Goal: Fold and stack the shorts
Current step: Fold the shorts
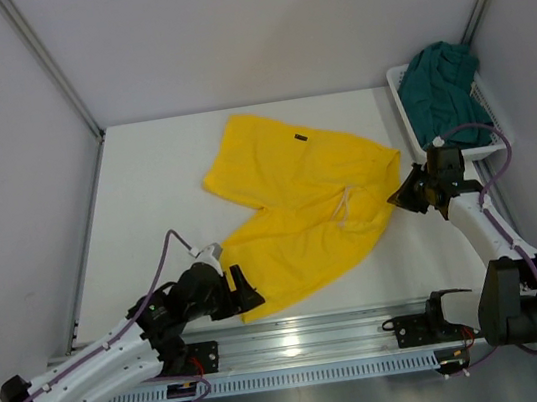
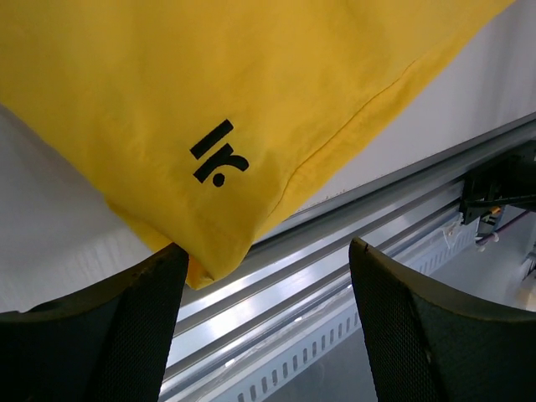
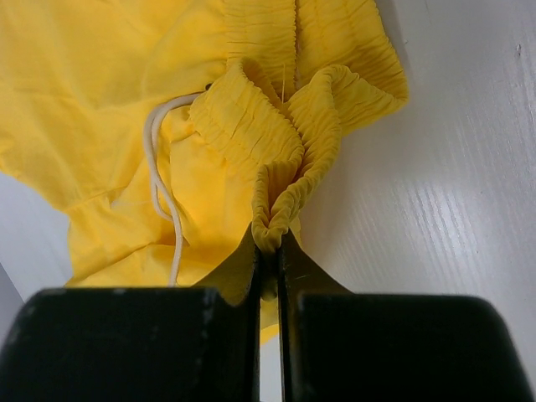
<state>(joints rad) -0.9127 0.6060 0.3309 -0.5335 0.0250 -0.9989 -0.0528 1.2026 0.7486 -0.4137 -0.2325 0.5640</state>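
I should next grab the yellow shorts (image 1: 300,206) with my left gripper by the leg hem's near corner (image 1: 250,312) beside the logo. Then one leg can be folded over the other.
The yellow shorts (image 1: 300,206) lie spread on the white table, with a small dark logo (image 2: 219,152) near one leg hem. My left gripper (image 1: 247,295) is at that hem's near corner, open; in the left wrist view the gripper (image 2: 268,322) has the fabric corner (image 2: 205,264) between its jaws, at the tip of its left finger (image 2: 126,335). My right gripper (image 1: 404,193) is shut on the gathered elastic waistband (image 3: 272,226) of the yellow shorts (image 3: 126,109). The dark teal shorts (image 1: 443,84) are heaped in the basket at the back right.
The white mesh basket (image 1: 402,105) stands against the right wall behind my right arm. An aluminium rail (image 1: 349,335) runs along the table's near edge, just below the left gripper. A white drawstring (image 3: 163,193) trails over the yellow fabric. Grey walls enclose the table.
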